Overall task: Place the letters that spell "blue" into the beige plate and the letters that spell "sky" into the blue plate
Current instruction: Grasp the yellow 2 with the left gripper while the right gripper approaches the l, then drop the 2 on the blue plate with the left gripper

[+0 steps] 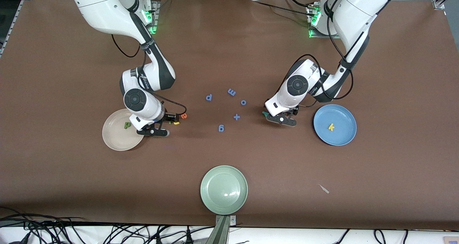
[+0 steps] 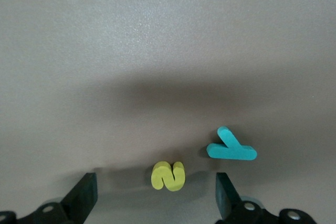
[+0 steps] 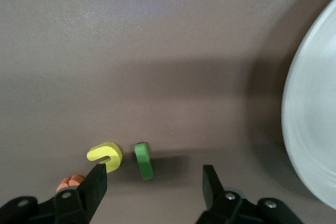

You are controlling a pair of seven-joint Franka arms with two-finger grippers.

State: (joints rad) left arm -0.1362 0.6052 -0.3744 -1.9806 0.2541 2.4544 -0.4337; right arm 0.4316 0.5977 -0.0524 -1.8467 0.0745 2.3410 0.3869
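Note:
The left gripper's fingers are beside the yellow s (image 2: 168, 177), near the teal y (image 2: 231, 150), in the left wrist view. The left gripper should close on the s now.
The beige plate (image 1: 118, 140) (image 3: 315, 129) holds the dark green b (image 1: 127, 125). Just beside it, toward the table's middle, lie the green l (image 3: 143, 160), yellow u (image 3: 105, 155) (image 1: 176, 122) and orange e (image 1: 184, 116) (image 3: 70, 182). My right gripper (image 1: 154, 131) (image 3: 155, 187) hangs open low over them, the l lying between its fingers untouched. The blue plate (image 1: 346, 136) holds the yellow k (image 1: 331, 127). Beside it my left gripper (image 1: 281, 120) (image 2: 155, 198) is open around the yellow s (image 2: 168, 176), apart from both fingers. The teal y (image 2: 231, 148) (image 1: 264, 113) lies just next to it.
Several all-blue letters (image 1: 231, 92) are scattered on the brown table between the two grippers. A pale green plate (image 1: 224, 201) sits near the front edge. A small pale scrap (image 1: 323, 188) lies nearer the front camera than the blue plate.

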